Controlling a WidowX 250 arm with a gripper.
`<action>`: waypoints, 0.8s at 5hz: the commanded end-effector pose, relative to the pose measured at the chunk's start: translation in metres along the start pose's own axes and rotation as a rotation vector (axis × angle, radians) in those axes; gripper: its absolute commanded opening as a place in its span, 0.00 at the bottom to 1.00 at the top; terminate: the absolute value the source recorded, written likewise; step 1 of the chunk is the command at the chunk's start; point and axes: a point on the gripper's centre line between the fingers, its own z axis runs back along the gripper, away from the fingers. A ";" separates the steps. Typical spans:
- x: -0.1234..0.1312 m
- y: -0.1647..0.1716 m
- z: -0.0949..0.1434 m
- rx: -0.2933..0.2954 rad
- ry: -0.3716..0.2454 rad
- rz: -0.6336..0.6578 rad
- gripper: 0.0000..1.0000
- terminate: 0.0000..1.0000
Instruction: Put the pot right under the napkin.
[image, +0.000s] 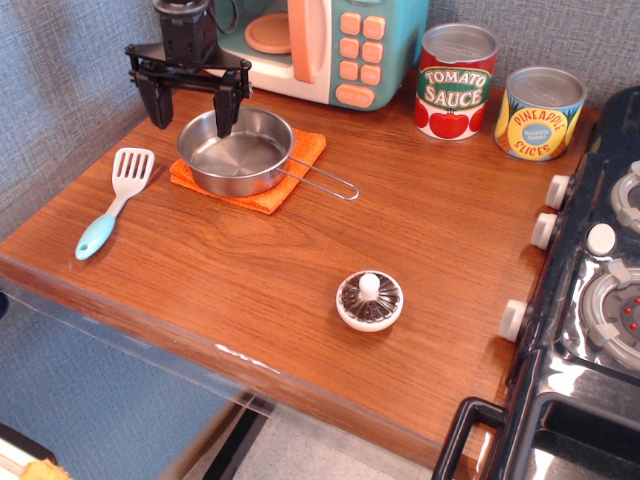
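Note:
The gripper grabs the pot (237, 152) by its rim opposite the wire handle next, to move the pot off the orange napkin.
The pot (237, 152), a shallow shiny steel pan, sits on top of the orange napkin (285, 188) at the back left of the wooden counter. Its wire loop handle (322, 181) points right and toward the front. My gripper (192, 113) is open and empty, raised above the pot's back left rim. One finger hangs over the pot's rim, the other is left of the pot.
A white and blue spatula (113, 201) lies left of the napkin. A toy microwave (320, 45) stands behind the pot. A tomato sauce can (455, 82) and a pineapple can (540, 113) stand at the back right. A knobbed lid (369, 300) lies mid-front. A stove (600, 290) borders the right.

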 end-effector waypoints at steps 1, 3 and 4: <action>0.006 0.007 0.003 0.001 -0.028 -0.015 1.00 0.00; 0.001 0.002 -0.009 -0.004 -0.007 -0.030 0.00 0.00; 0.000 0.000 -0.011 -0.003 -0.002 -0.042 0.00 0.00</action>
